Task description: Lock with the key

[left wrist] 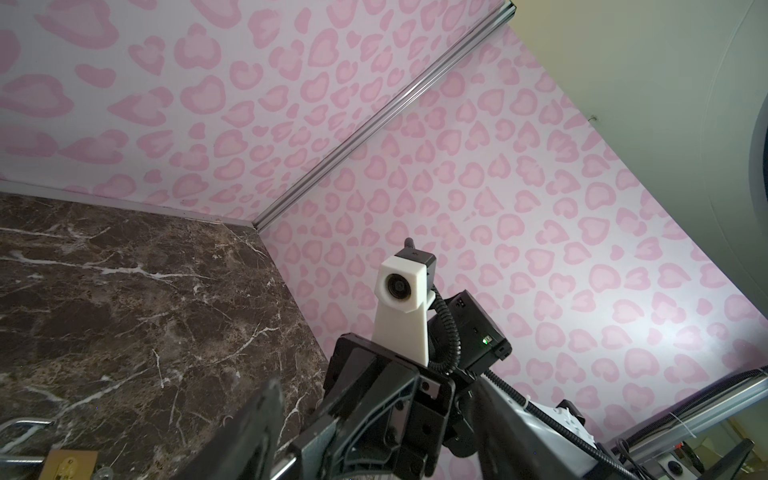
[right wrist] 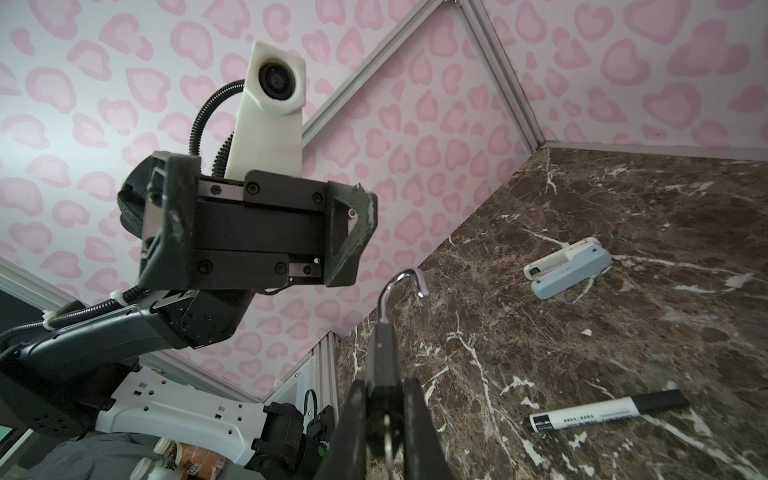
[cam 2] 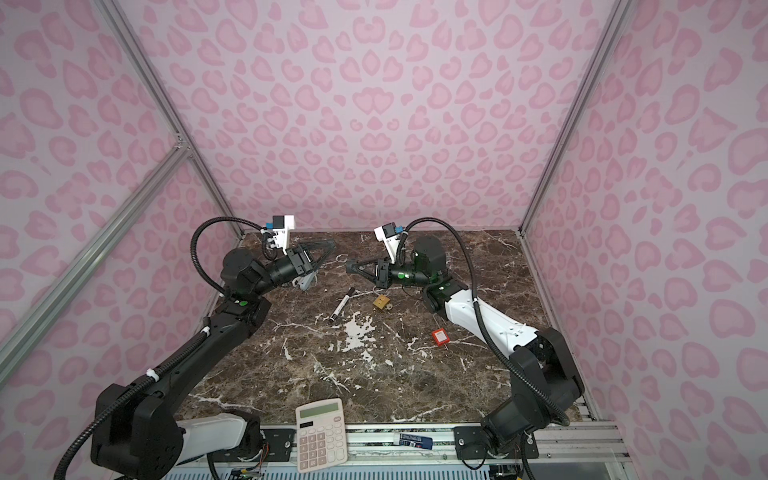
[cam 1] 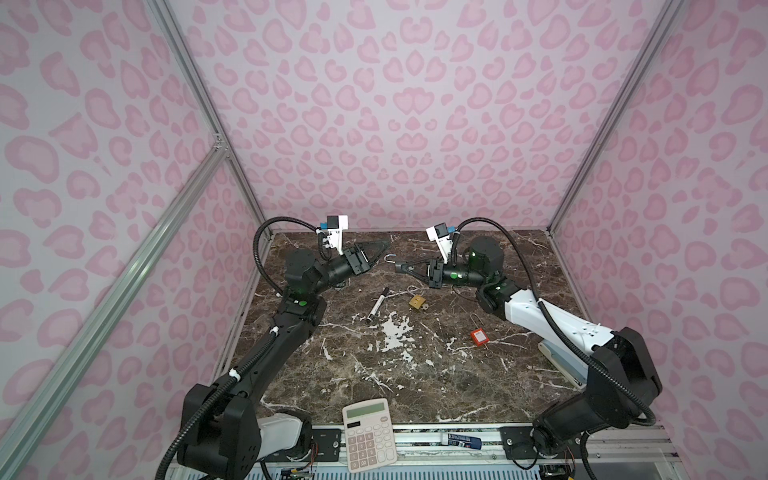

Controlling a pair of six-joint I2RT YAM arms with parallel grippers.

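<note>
Next, the left gripper grabs the dark padlock by its open silver shackle (cam 1: pixel 390 258). That leaves the padlock's lower end free for locking.
My right gripper (cam 1: pixel 400 266) (right wrist: pixel 384 386) is shut on a dark padlock (right wrist: pixel 384 353) and holds it above the back of the table. Its silver shackle (right wrist: pixel 401 286) (cam 1: pixel 390 258) stands open, pointing toward the left arm. A thin silver piece shows at the lock's lower end between the fingers; I cannot tell whether it is the key. My left gripper (cam 1: pixel 379 251) (cam 2: pixel 326 254) hangs open and empty just left of the shackle, without touching it. Two blurred fingers (left wrist: pixel 257 432) of it show in the left wrist view.
A brass padlock (cam 1: pixel 417 302) (left wrist: pixel 68 463) with a key in it lies mid-table, next to a marker (cam 1: pixel 377 305) (right wrist: pixel 606 411). A red padlock (cam 1: pixel 478 336) lies right of centre. A calculator (cam 1: pixel 370 434) and a glue stick (cam 1: pixel 463 440) sit at the front edge. A small grey device (right wrist: pixel 567 268) lies near the left arm.
</note>
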